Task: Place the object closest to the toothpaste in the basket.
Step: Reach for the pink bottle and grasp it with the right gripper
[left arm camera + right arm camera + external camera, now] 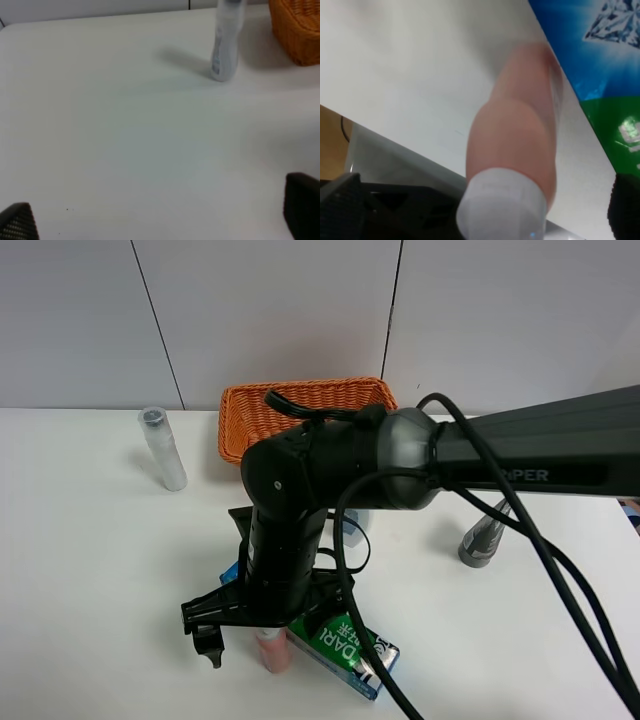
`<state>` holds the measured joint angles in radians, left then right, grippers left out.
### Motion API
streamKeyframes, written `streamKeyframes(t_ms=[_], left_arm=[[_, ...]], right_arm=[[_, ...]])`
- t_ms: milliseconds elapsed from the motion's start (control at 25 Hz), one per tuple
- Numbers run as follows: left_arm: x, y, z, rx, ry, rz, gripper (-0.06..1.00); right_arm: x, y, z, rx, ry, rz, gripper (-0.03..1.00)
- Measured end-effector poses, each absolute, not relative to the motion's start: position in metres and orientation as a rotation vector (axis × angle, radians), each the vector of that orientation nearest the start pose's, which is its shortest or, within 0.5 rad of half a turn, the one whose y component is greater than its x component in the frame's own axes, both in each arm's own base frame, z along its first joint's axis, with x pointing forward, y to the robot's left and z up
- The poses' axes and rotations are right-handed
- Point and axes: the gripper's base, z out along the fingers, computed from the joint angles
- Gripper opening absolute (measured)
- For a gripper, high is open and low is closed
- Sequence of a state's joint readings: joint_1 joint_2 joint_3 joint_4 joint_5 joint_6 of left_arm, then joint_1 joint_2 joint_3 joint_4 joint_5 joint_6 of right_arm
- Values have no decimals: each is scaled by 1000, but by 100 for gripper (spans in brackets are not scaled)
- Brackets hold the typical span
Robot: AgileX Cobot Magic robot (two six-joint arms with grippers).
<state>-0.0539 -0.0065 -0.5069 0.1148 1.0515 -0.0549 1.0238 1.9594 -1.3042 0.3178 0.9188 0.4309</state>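
My right gripper grabs the pink tube by its end with the cap [269, 637] next, to place the object closest to the toothpaste in the basket.
A pink tube [272, 651] with a white cap stands on the white table right beside the green and blue toothpaste box [347, 652], which lies flat at the front. My right gripper [268, 628] has reached across and hangs low over the tube. In the right wrist view the tube [517, 140] stands between the wide-apart fingers of the gripper [482, 212], untouched, with the box [600, 75] beside it. The orange wicker basket [300, 408] stands at the back. My left gripper [160, 215] is open and empty over bare table.
A grey-white bottle [163, 448] stands at the back left, also in the left wrist view [225, 45] near the basket [300, 30]. A grey object [483, 538] stands at the right. The right arm hides part of the table's middle.
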Motion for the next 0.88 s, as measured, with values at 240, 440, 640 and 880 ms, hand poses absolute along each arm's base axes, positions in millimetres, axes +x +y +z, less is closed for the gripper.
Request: streamKeyframes(t_ms=[240, 440, 640, 880], left_arm=[[-6, 9, 280, -6, 2017, 68, 99], [-6, 9, 280, -6, 2017, 68, 99], [-6, 9, 280, -6, 2017, 68, 99], [-6, 9, 280, -5, 2017, 68, 99]], right_arm=[[179, 333, 161, -665, 3130, 385, 97], [181, 335, 161, -650, 3106, 405, 97], [182, 336, 161, -647, 3098, 413, 92], [182, 337, 161, -635, 3101, 428, 83]])
